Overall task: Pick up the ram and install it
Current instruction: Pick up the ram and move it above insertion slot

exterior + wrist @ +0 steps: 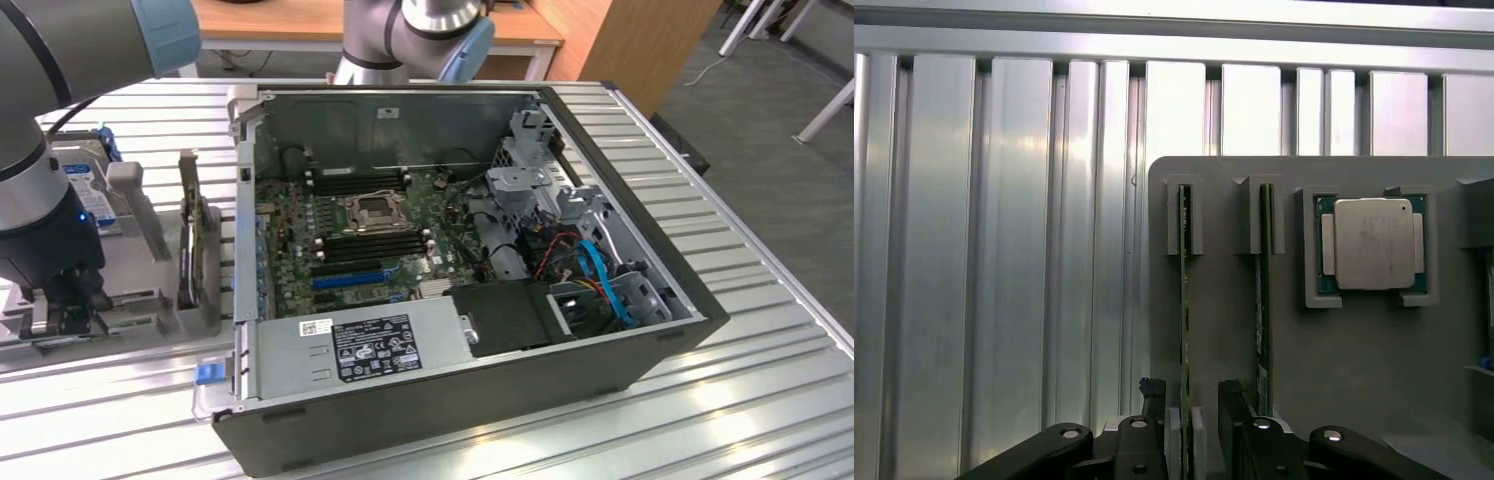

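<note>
My gripper grabs the ram stick by its exposed top edge (pixel 1186 400) next, since the holder's slots wrap the ends of the ram stick.
Two ram sticks stand on edge in parallel slots of a grey holder (pixel 1354 370); I see them edge-on as thin green strips. My gripper (pixel 1189 405) is open, and its dark fingers (pixel 1152 415) straddle the near end of one ram stick (pixel 1184 300) with a gap on each side. The other ram stick (pixel 1262 300) stands just outside the gripper. In the exterior view my gripper (pixel 60 305) hangs low over the holder (pixel 134 300) at that view's left, beside the open computer case (pixel 454 250). The black memory slots (pixel 367 245) lie next to the processor socket (pixel 367 210).
A square silver processor chip (pixel 1374 243) sits in a recess of the holder beside the sticks. A hard drive with a blue label (pixel 80 180) stands at the far end of the holder. The case holds a power supply (pixel 360 345), blue cables (pixel 601 275) and drive cages. Everything rests on a ribbed metal table (pixel 1004 250).
</note>
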You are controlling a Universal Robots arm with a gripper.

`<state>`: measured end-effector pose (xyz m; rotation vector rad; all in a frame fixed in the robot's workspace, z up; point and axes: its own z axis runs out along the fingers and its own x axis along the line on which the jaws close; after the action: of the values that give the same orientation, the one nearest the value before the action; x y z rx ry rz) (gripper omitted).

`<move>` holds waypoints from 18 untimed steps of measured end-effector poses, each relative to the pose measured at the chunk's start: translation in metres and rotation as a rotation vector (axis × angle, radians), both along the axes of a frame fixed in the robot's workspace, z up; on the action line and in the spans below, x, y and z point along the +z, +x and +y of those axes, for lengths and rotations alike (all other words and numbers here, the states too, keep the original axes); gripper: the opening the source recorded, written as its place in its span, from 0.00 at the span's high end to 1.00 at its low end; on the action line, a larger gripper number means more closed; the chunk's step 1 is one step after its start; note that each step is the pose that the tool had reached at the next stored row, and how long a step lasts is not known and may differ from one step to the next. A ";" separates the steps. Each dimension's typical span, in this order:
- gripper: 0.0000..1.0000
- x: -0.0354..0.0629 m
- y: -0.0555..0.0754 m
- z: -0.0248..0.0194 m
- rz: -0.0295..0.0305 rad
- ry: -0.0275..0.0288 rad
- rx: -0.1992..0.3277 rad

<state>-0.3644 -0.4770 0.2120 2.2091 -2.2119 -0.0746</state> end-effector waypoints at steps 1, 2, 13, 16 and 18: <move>0.65 -0.0005 0.000 0.0000 0.0000 0.0000 0.000; 0.65 -0.0010 0.000 0.0000 0.0000 0.0000 0.000; 0.65 -0.0058 0.000 0.0000 0.0002 -0.0002 0.000; 0.65 -0.0061 0.000 -0.0005 -0.0002 0.0001 0.000; 0.65 -0.0059 0.000 -0.0017 0.0001 -0.0001 0.000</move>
<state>-0.3648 -0.4787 0.2061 2.2090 -2.2118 -0.0745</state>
